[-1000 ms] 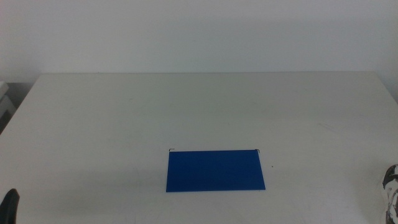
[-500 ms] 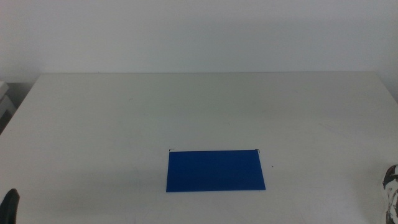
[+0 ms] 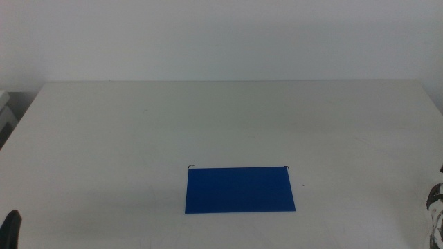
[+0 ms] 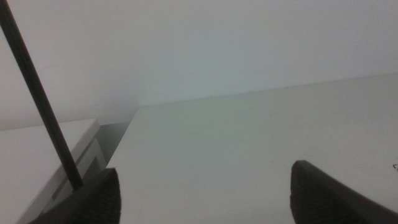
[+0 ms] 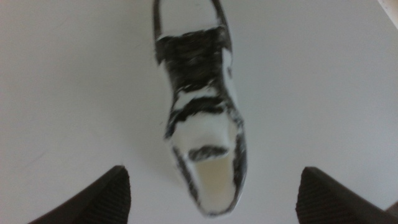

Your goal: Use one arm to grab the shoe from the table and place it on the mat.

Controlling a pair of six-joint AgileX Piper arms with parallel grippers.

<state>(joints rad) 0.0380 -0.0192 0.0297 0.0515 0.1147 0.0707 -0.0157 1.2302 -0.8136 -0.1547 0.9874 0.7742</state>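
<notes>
The shoe is long from toe to heel, so my right gripper will next grab it across its narrow middle (image 5: 200, 102) to keep it level.
The blue mat (image 3: 239, 189) lies flat on the white table (image 3: 208, 117), front of centre. The shoe (image 5: 202, 112), white with black and grey patches, lies on the table in the right wrist view, its heel opening between the jaws of my open right gripper (image 5: 211, 193), which do not touch it. In the middle view only a sliver of the shoe (image 3: 435, 202) shows at the right edge, well right of the mat. My left gripper (image 4: 205, 193) is open and empty; its dark tip (image 3: 10, 225) shows at the bottom left.
A white unit (image 4: 50, 155) stands beside the table's left edge, also visible in the middle view (image 3: 5, 114). A thin black cable (image 4: 37, 93) crosses the left wrist view. A white wall rises behind the table.
The patch of shoe at the right edge of the middle view has not moved. The mat and the left gripper have not moved.
</notes>
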